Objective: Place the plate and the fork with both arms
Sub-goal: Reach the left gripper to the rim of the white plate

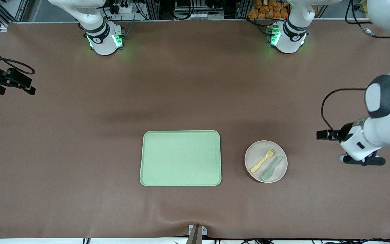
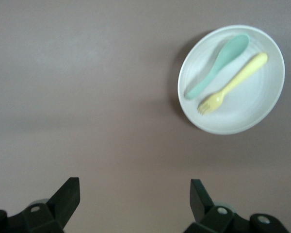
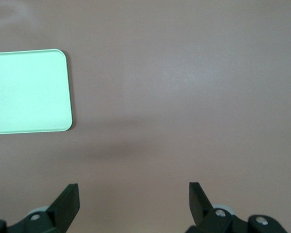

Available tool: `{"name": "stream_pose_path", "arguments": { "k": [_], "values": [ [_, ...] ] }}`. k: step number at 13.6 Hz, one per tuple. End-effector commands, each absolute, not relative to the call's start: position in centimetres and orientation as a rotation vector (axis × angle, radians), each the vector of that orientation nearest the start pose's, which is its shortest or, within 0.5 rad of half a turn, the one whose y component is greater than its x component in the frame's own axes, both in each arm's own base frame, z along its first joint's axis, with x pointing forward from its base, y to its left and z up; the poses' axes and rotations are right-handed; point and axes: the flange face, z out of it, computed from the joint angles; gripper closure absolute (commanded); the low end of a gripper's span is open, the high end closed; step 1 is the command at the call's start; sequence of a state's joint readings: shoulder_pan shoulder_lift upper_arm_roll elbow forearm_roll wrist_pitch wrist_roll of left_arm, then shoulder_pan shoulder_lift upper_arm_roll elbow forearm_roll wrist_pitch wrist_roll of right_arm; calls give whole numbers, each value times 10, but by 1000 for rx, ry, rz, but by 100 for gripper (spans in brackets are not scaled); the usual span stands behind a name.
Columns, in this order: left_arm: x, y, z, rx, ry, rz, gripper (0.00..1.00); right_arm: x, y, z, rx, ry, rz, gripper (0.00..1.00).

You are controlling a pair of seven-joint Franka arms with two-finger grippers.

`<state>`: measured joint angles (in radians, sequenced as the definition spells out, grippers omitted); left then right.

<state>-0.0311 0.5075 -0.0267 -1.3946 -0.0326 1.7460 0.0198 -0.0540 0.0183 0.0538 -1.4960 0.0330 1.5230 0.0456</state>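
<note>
The robot's left gripper should grab the off-white plate by its rim (image 1: 285, 156) next. Then it can set the plate with the fork onto the light green tray (image 1: 180, 158).
The round off-white plate (image 1: 256, 154) rests on the brown table, beside the tray toward the left arm's end. On it lie the yellow fork (image 1: 262, 161) and a grey-green spoon (image 1: 271, 167) side by side. In the left wrist view the plate (image 2: 252, 107), with the fork (image 2: 233, 85) on it, sits some way off from my left gripper (image 2: 134, 187), which is open and empty. That left gripper (image 1: 362, 160) hangs over bare table at the left arm's end. My right gripper (image 3: 133, 190) is open and empty too, over bare table at the right arm's end (image 1: 17, 83).
A rectangular light green tray (image 1: 180, 158) lies flat at the table's middle, nothing on it; one end of the tray (image 3: 26, 92) shows in the right wrist view. Both arm bases (image 1: 105, 40) stand along the table's edge farthest from the front camera.
</note>
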Motion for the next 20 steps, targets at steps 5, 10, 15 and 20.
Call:
{"name": "stream_pose_path", "arguments": {
  "k": [5, 10, 15, 20],
  "values": [
    [732, -85, 268, -3218, 276, -19, 0, 556, 1, 649, -3107, 56, -11, 0],
    [739, -96, 239, -3226, 340, -131, 0, 555, 1, 649, -3108, 56, -9, 0],
    [735, -112, 197, -3229, 399, -109, 0, 556, 1, 649, -3106, 59, -11, 0],
    [737, -112, 187, -3218, 449, -160, 0, 556, -3, 648, -3106, 68, -9, 0]
  ]
}}
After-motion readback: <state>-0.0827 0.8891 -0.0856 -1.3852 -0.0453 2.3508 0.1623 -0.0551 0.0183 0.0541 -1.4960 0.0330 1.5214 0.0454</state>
